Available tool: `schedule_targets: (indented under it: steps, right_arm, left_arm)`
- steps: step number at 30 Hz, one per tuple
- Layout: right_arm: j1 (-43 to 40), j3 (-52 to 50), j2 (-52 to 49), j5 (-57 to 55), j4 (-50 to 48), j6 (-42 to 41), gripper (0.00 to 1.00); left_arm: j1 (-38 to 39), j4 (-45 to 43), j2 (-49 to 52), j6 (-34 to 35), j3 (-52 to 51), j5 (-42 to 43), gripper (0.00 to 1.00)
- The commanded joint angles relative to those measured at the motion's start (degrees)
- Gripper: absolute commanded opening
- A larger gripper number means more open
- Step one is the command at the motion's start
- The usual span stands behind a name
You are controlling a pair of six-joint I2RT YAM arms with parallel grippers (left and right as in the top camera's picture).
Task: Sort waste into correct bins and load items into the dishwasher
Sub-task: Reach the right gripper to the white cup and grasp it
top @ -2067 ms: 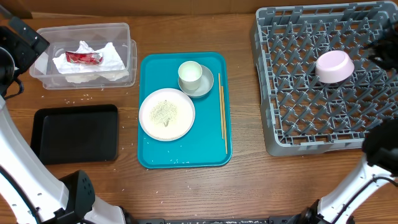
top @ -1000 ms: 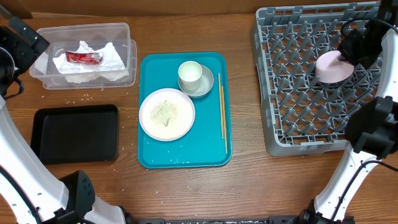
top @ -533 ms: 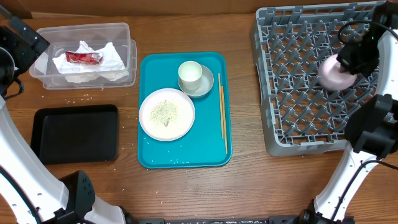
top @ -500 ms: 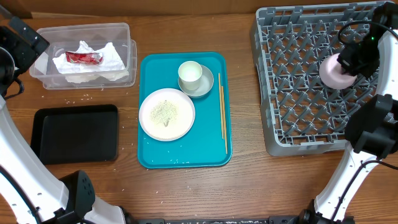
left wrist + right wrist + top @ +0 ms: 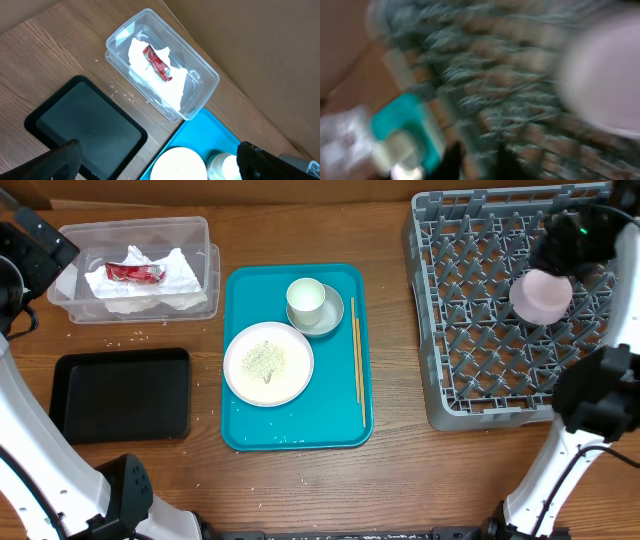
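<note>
The right gripper grabs the cup's rim (image 5: 319,295) next, which leaves the cup's body and base free to tip into the dishwasher rack (image 5: 480,365).
A pale-pink bowl (image 5: 542,295) (image 5: 610,75) rests on the pegs of the grey dishwasher rack (image 5: 480,365) (image 5: 495,75). My right gripper (image 5: 572,238) (image 5: 477,162) hovers just beyond the bowl, off it; that view is blurred, but the jaws stand slightly apart on nothing. The teal tray (image 5: 330,425) holds a plate with rice (image 5: 268,363), a cup (image 5: 305,298) in a small grey bowl (image 5: 336,315), and chopsticks (image 5: 357,360). The napkin (image 5: 150,288) (image 5: 160,82) and red wrapper (image 5: 134,273) (image 5: 157,62) lie in the clear tub (image 5: 135,225) (image 5: 200,75). My left gripper (image 5: 162,159) hangs wide open high over the table.
A black tray (image 5: 120,395) (image 5: 85,122) sits in front of the tub, with nothing in it. Loose rice grains (image 5: 130,338) are scattered on the wood between them. A cardboard wall lines the far edge.
My right gripper has nudged the pink bowl in the rack and come away from it. The bowl stays on the pegs.
</note>
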State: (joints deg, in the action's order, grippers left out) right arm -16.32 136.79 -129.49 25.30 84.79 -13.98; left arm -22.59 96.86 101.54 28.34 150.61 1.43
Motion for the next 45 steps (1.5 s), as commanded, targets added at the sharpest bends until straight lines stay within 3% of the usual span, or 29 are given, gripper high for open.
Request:
schedule_targets:
  steps: [1,2,6,13,18,20,30,36,42,45]
  right_arm:
    - [8.70,1.42,3.28,14.12,-2.25,3.98,0.63]
    - [13.57,0.70,2.99,12.26,-4.48,3.98,0.76]
    - [24.52,0.39,1.42,3.21,-8.55,4.00,0.86]
    - [42.23,0.37,-2.38,-15.82,-14.86,4.00,0.86]
    - [51.23,0.35,-5.16,-29.83,-18.49,4.00,0.80]
    - [54.31,0.35,-7.39,-36.24,-18.78,3.98,0.73]
    - [55.69,0.35,-12.87,-33.57,-18.34,3.91,0.63]
    - [55.69,0.35,-12.90,-33.62,-18.25,3.76,0.41]
    - [55.69,1.05,-12.39,-33.07,-16.57,1.33,0.05]
    - [55.43,3.10,-11.10,-32.96,-15.26,0.24,0.04]
  left_arm:
    - [0.11,-0.07,-0.81,0.37,-0.13,-0.37,1.00]
    - [0.11,-0.07,-0.81,0.39,-0.13,-0.37,1.00]
    - [0.11,-0.07,-0.81,0.39,-0.13,-0.37,1.00]
    - [0.11,-0.07,-0.81,0.39,-0.13,-0.37,1.00]
    - [0.11,-0.07,-0.81,0.37,-0.13,-0.37,1.00]
    - [0.11,-0.07,-0.81,0.39,-0.13,-0.39,1.00]
    - [0.11,-0.07,-0.81,0.39,-0.13,-0.37,1.00]
    - [0.11,-0.07,-0.81,0.37,-0.13,-0.37,1.00]
    - [0.11,-0.07,-0.81,0.37,-0.13,-0.37,1.00]
    - [0.11,-0.07,-0.81,0.39,-0.13,-0.37,1.00]
